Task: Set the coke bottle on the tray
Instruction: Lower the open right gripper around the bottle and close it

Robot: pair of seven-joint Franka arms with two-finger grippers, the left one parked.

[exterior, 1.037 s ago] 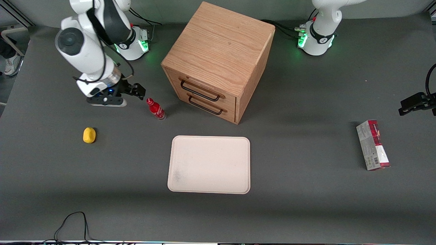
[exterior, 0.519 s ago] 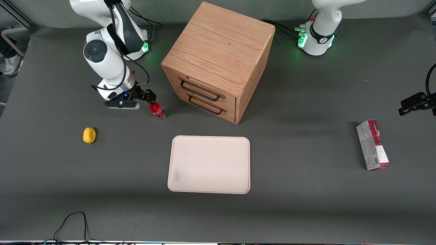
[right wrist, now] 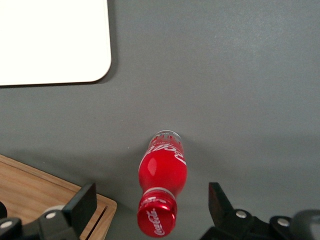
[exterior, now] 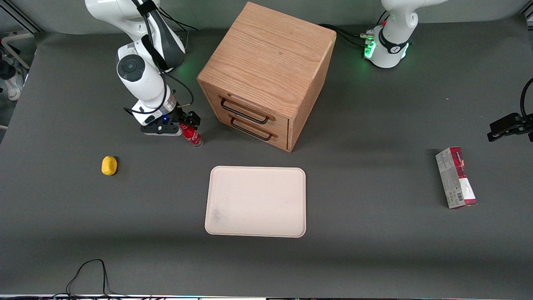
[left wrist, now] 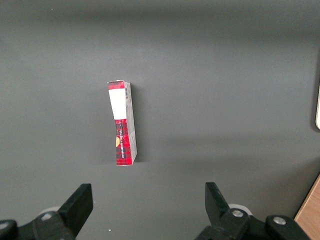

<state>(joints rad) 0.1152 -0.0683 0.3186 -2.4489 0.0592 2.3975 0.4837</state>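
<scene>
The coke bottle needs to go on the tray [exterior: 256, 202], so my gripper should grab it by its capped upper end [exterior: 185, 129] next.
The coke bottle [exterior: 193, 136] is small and red, with white script and a clear base. It stands upright on the grey table, farther from the front camera than the tray [exterior: 256, 202]. The tray is cream, flat and bare. My gripper [exterior: 186, 123] hangs directly above the bottle's cap with its fingers open. In the right wrist view the bottle [right wrist: 163, 170] sits between the two spread black fingers [right wrist: 84, 204] of the gripper [right wrist: 152, 199], with a gap at each side of the cap. A corner of the tray [right wrist: 50, 40] shows there too.
A wooden two-drawer cabinet [exterior: 266, 71] stands close beside the bottle; its edge shows in the right wrist view [right wrist: 45, 192]. A yellow lump [exterior: 109, 165] lies toward the working arm's end. A red-and-grey carton [exterior: 456, 177] lies toward the parked arm's end.
My arm has come down, with a small shift over the bottle. The open gripper now sits over the bottle's cap. The bottle has not moved.
</scene>
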